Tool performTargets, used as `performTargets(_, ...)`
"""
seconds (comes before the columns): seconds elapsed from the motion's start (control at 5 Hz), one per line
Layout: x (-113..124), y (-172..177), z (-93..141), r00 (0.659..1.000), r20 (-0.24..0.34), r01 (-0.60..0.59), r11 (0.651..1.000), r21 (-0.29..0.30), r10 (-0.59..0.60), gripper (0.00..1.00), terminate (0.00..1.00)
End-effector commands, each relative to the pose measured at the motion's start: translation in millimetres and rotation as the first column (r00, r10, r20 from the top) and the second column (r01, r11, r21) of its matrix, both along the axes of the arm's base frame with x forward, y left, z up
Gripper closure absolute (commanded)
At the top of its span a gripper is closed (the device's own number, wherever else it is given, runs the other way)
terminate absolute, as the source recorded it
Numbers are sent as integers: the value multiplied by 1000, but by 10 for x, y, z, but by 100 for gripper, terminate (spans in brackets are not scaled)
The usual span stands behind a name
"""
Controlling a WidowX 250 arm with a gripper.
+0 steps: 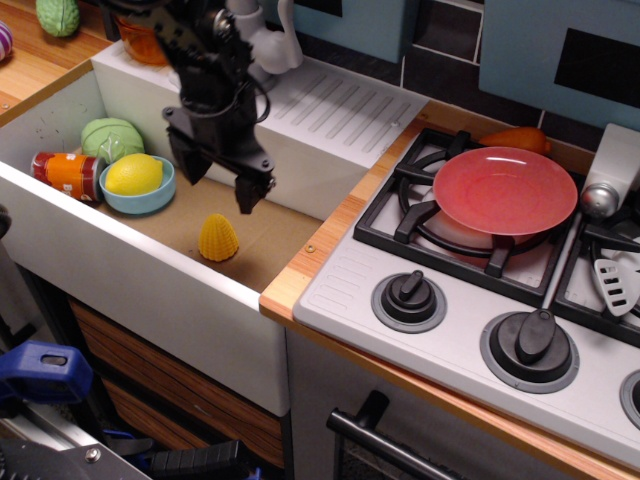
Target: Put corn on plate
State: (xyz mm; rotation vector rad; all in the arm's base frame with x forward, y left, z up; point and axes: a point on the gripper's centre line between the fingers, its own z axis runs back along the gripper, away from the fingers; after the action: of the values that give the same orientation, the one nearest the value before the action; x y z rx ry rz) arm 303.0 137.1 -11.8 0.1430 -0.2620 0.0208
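My gripper grabs the corn [218,238] by its bumpy yellow sides next. Then my gripper puts the corn on the red-pink plate [505,190].
The yellow bumpy corn [218,238] stands on the brown floor of the sink. My black gripper [213,178] hangs open just above and slightly behind the corn, with its two fingers spread and nothing between them. The red-pink plate [505,190] rests on the stove's left rear burner, far to the right of the corn and gripper.
A light-blue bowl [135,197] with a yellow lemon [134,174] sits left of the corn, beside a green vegetable toy [111,139] and an orange can [68,174]. The white sink wall [150,290] and wooden counter strip [330,240] lie between sink and stove. An orange toy [512,139] lies behind the plate.
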Motion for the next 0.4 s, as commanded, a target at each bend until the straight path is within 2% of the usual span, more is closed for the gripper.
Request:
performTargets(0.0,-67,110,-55,998,58,10,1000,19,-11,0,0)
performTargets(0.2,-80,164,-150,997,72,15,1000,16,-16,0,0)
